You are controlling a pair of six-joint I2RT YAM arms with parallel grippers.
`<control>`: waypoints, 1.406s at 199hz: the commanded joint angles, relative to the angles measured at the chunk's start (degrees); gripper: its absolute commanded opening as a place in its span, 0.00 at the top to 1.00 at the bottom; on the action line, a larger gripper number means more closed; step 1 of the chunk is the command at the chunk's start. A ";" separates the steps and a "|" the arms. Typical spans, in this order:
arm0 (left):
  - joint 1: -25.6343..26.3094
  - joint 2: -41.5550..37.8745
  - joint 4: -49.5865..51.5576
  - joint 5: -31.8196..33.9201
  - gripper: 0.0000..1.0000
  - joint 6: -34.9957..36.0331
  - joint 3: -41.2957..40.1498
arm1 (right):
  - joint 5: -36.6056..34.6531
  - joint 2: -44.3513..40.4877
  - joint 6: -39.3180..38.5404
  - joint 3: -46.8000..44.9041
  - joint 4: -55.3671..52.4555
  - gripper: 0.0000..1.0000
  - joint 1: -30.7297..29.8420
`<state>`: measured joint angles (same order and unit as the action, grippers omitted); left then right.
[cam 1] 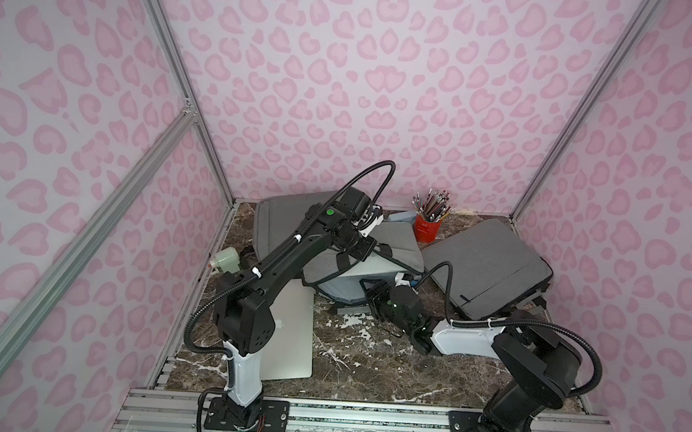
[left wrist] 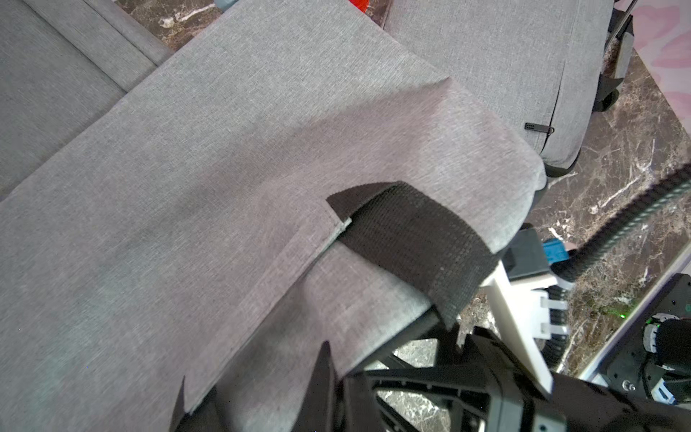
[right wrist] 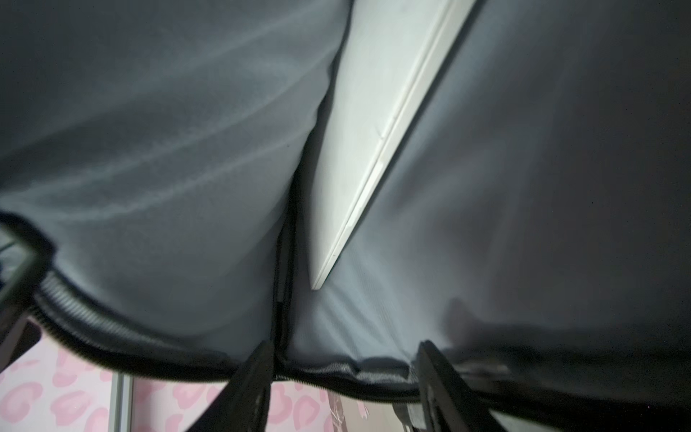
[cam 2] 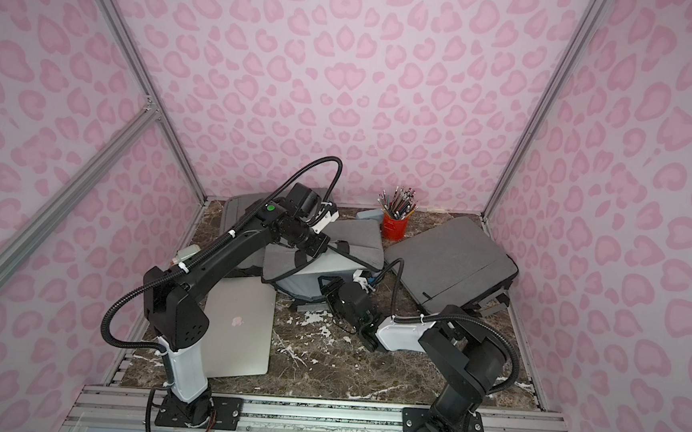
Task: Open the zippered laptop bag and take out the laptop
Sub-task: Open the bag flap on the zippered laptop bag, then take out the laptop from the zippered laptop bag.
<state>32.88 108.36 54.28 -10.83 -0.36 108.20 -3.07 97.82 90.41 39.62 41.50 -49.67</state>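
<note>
My right gripper takes hold of the silver laptop [right wrist: 359, 149] by its edge facing the bag's opening next, to slide the laptop out.
The grey laptop bag [cam 1: 395, 237] lies mid-table with its zipper undone and its top flap [left wrist: 224, 168] raised. My left gripper [cam 1: 369, 250] is shut on the flap's edge beside a black strap [left wrist: 411, 239] and holds it up. Fabric hides most of its fingers in the left wrist view. My right gripper [right wrist: 344, 351] is open at the bag's mouth, and its fingers [right wrist: 254, 370] both cross the zipper rim [right wrist: 336, 368]. Inside, the pale silver laptop [right wrist: 359, 149] lies between the grey-blue lining walls, apart from the fingers.
A second silver laptop [cam 1: 290, 338] lies flat beside the left arm's base. Another grey bag [cam 1: 487, 264] lies to the right and a third [cam 1: 282, 212] at the back left. A red cup of pencils [cam 1: 426, 229] stands behind. A pale green object [cam 1: 226, 261] sits at the left edge.
</note>
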 commanded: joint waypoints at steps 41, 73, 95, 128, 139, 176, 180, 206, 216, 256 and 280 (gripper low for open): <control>-0.39 1.76 -0.08 -3.83 0.99 -2.32 2.70 | -8.15 9.72 6.25 5.11 8.30 0.41 -0.05; -0.45 1.68 0.23 -4.32 0.98 -2.73 3.20 | -7.58 13.28 6.76 6.93 11.86 0.47 1.48; -0.46 1.60 0.32 -5.06 0.98 -3.13 3.24 | -6.55 16.18 9.91 8.18 13.28 0.51 1.95; -0.50 1.34 1.65 -5.04 0.98 -3.06 3.24 | -6.34 19.41 10.29 9.45 19.07 0.55 2.82; -0.45 1.11 1.88 -5.08 0.98 -2.98 3.07 | -6.84 19.72 10.18 9.94 19.31 0.56 3.04; -0.54 1.15 2.48 -6.53 0.98 -3.47 2.98 | -7.34 21.96 11.65 10.75 24.04 0.56 3.94; -0.54 1.16 2.64 -6.58 0.98 -3.49 2.98 | -7.39 22.06 11.47 11.06 24.11 0.56 3.93; -0.47 1.16 3.15 -7.18 0.99 -3.52 2.98 | -6.95 22.90 10.40 12.90 24.87 0.57 4.56; -0.55 1.16 3.31 -7.52 0.98 -3.52 2.98 | -7.12 23.64 10.74 13.46 26.40 0.57 4.71; -0.49 1.67 4.39 -9.36 0.98 -3.51 3.84 | -9.91 22.34 5.17 15.92 16.89 0.57 4.32; -0.52 1.90 4.78 -10.38 0.99 -3.66 4.12 | -12.12 22.04 2.43 15.67 13.64 0.57 4.46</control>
<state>32.32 110.17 57.41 -16.16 -3.38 111.31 -11.60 119.85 97.41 55.20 57.80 -45.43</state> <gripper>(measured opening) 0.075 0.437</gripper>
